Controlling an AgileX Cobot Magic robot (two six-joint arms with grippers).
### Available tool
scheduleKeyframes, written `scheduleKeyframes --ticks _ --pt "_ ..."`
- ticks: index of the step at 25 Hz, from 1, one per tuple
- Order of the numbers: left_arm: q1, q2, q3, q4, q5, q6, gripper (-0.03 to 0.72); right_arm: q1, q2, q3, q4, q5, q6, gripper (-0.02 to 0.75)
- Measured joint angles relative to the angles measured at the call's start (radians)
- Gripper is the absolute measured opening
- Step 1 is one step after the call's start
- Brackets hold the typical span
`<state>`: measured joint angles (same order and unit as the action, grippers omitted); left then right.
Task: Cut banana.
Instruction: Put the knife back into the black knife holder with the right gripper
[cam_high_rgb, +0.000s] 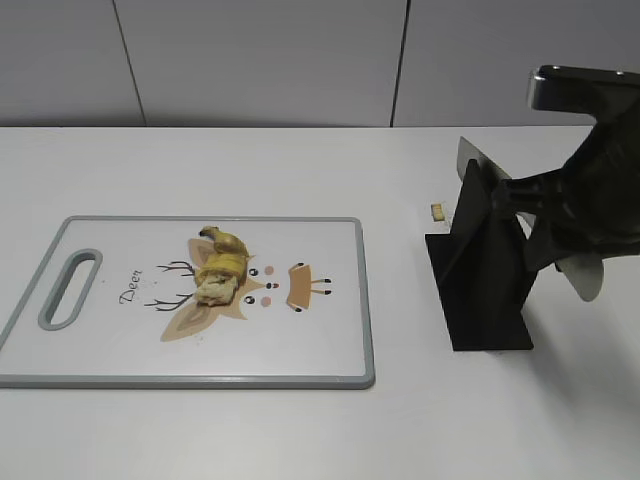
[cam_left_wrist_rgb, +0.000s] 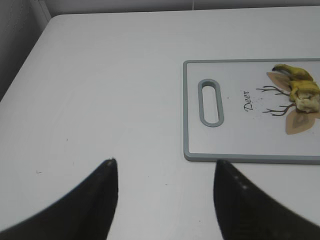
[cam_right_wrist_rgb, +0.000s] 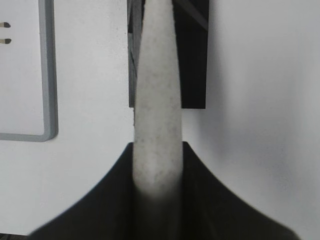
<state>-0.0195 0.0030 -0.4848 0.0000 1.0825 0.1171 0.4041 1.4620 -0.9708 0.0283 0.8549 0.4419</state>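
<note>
My right gripper needs to let go of the knife (cam_right_wrist_rgb: 156, 100) now, because the knife's blade is inside the stand's slot and the knife would rest in the black knife stand.
A partly peeled banana piece (cam_high_rgb: 220, 268) lies on the white cutting board (cam_high_rgb: 330, 340), near its middle; it also shows at the right edge of the left wrist view (cam_left_wrist_rgb: 304, 89). My right gripper (cam_high_rgb: 548, 215) is shut on the pale handle of a knife (cam_right_wrist_rgb: 156, 100), whose blade (cam_high_rgb: 474, 160) is at the black knife stand (cam_high_rgb: 480, 290). My left gripper (cam_left_wrist_rgb: 165, 167) is open and empty above bare table, left of the board's handle slot (cam_left_wrist_rgb: 210, 102).
A small banana scrap (cam_high_rgb: 437, 211) lies on the table just left of the stand. The board's grey corner (cam_right_wrist_rgb: 48, 100) is left of the knife in the right wrist view. The table edge (cam_left_wrist_rgb: 30, 50) is at the far left.
</note>
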Motion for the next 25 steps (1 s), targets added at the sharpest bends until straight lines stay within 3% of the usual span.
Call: scheduleKeyframes --ticks 6,12,15,25 --pt "0.0 0.0 0.0 0.0 0.0 0.0 0.573 0.0 0.003 0.0 0.034 0.013 -0.002 0.206" --pt "0.0 0.0 0.0 0.0 0.0 0.0 0.573 0.0 0.005 0.0 0.05 0.029 -0.017 0.473" --pt "0.0 0.0 0.0 0.0 0.0 0.0 0.573 0.0 0.005 0.0 0.052 0.031 -0.018 0.559" --pt "0.0 0.0 0.0 0.0 0.0 0.0 0.572 0.0 -0.061 0.0 0.055 0.025 -0.11 0.586"
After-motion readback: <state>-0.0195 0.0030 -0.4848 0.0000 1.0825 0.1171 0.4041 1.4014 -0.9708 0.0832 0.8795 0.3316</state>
